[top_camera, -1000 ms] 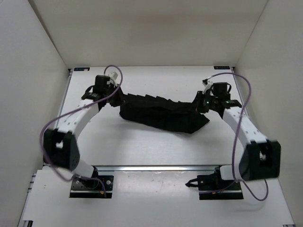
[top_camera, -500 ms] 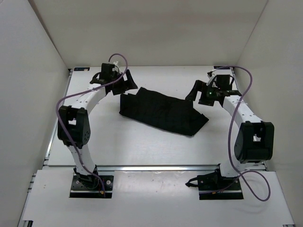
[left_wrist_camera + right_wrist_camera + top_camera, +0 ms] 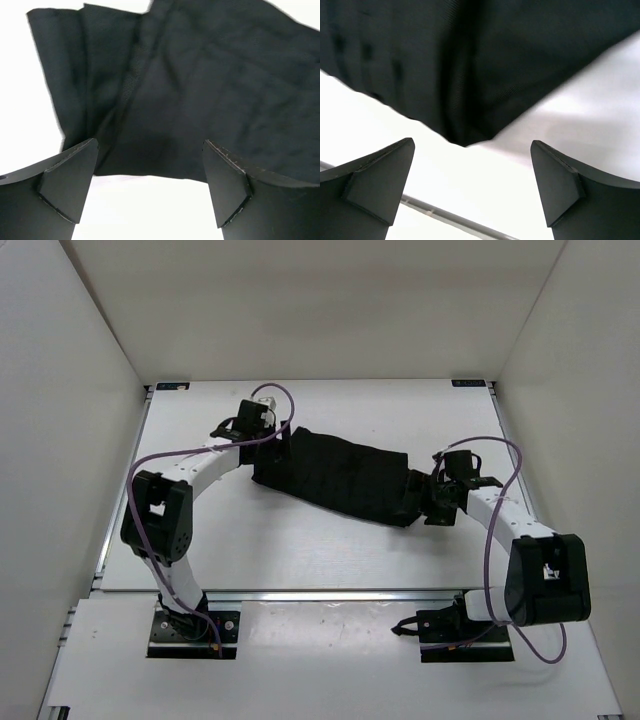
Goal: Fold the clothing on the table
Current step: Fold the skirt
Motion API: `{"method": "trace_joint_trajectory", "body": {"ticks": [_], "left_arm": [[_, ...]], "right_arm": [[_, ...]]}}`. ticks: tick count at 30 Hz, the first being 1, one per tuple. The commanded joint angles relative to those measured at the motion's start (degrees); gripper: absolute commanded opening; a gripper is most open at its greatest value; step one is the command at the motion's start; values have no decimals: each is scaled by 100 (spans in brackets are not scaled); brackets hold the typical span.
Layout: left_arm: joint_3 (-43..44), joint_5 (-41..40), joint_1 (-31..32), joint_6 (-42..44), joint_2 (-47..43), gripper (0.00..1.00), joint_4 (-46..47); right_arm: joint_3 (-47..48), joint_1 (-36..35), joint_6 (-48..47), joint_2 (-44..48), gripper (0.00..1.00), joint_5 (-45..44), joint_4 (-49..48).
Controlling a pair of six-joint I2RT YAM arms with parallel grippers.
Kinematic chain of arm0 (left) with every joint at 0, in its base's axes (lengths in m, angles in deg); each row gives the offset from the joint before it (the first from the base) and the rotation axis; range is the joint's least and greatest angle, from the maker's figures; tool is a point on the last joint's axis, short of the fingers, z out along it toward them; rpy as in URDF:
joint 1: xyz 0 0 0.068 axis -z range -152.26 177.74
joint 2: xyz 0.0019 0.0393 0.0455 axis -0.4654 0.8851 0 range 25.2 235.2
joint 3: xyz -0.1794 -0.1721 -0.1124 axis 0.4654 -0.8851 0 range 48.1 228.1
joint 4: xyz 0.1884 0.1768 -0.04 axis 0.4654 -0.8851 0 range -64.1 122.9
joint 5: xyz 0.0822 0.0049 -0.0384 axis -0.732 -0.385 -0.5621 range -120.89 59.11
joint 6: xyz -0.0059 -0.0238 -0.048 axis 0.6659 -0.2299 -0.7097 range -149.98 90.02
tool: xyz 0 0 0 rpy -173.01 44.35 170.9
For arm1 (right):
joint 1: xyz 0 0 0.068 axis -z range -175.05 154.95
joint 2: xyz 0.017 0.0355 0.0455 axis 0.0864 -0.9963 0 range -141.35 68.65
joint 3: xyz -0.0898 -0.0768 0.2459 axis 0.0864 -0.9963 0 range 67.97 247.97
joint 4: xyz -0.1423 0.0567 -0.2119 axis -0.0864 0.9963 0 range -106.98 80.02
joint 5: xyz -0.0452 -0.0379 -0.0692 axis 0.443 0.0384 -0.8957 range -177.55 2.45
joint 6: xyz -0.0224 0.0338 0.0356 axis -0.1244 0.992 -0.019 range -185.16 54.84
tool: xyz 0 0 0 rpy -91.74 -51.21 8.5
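The black clothing (image 3: pixel 340 478) has the hem at its end (image 3: pixel 273 453), and my left gripper will grab it there next. The opposite end then stays free to fold over.
The black clothing (image 3: pixel 340 478) lies flat on the white table (image 3: pixel 300 550), slanting from back left to near right, with pleat-like folds along it. My left gripper (image 3: pixel 283 443) stands open at its back left end. In the left wrist view the open fingers (image 3: pixel 70 180) straddle the hem of the clothing (image 3: pixel 200 100), with bare table (image 3: pixel 150 210) below. My right gripper (image 3: pixel 427 502) is open at the garment's near right corner. That corner (image 3: pixel 465 135) points between the wide-apart fingers (image 3: pixel 555 185), and nothing is gripped.
White panels wall the table on the left, back and right. A metal rail (image 3: pixel 330 594) runs along the near edge and shows in the right wrist view (image 3: pixel 445 216). Purple cables (image 3: pixel 150 465) loop over both arms.
Both grippers opened and let go of the clothing, which dropped flat onto the table. The left arm then moved in to the left end, the right arm down to the near right corner.
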Motion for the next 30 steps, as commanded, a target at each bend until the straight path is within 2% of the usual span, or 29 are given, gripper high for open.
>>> {"method": "trace_joint_trajectory", "body": {"ticks": [1, 7, 13, 17, 22, 23, 25, 26, 27, 29, 30], "left_arm": [[-114, -651, -159, 238, -9, 94, -85], [114, -845, -273, 370, 263, 93, -164], [360, -696, -283, 396, 693, 92, -208], [746, -731, -151, 502, 1045, 89, -497], [932, -696, -142, 449, 1292, 82, -657], [923, -705, -133, 441, 1266, 80, -665], [888, -653, -125, 467, 1274, 76, -692], [879, -678, -125, 458, 1318, 75, -709], [897, -618, -142, 432, 1301, 69, -718], [827, -547, -108, 441, 1292, 61, -762], [783, -547, -90, 415, 1266, 53, -745]], "right_arm": [[-9, -8, 183, 171, 98, -307, -254], [-132, 194, 244, -232, 98, -123, -798], [263, 247, 130, -846, 97, -123, -913], [448, 247, 86, -1339, 90, -35, -922], [712, 273, 25, -1735, 54, 62, -905], [773, 273, 25, -1753, 38, 79, -948], [834, 343, 16, -1876, 18, 97, -984], [878, 361, 33, -1920, 12, 158, -949], [931, 361, 7, -1999, 2, 124, -931], [1019, 396, -10, -2070, 0, 158, -931], [1089, 387, -54, -2131, 0, 176, -896]]}}
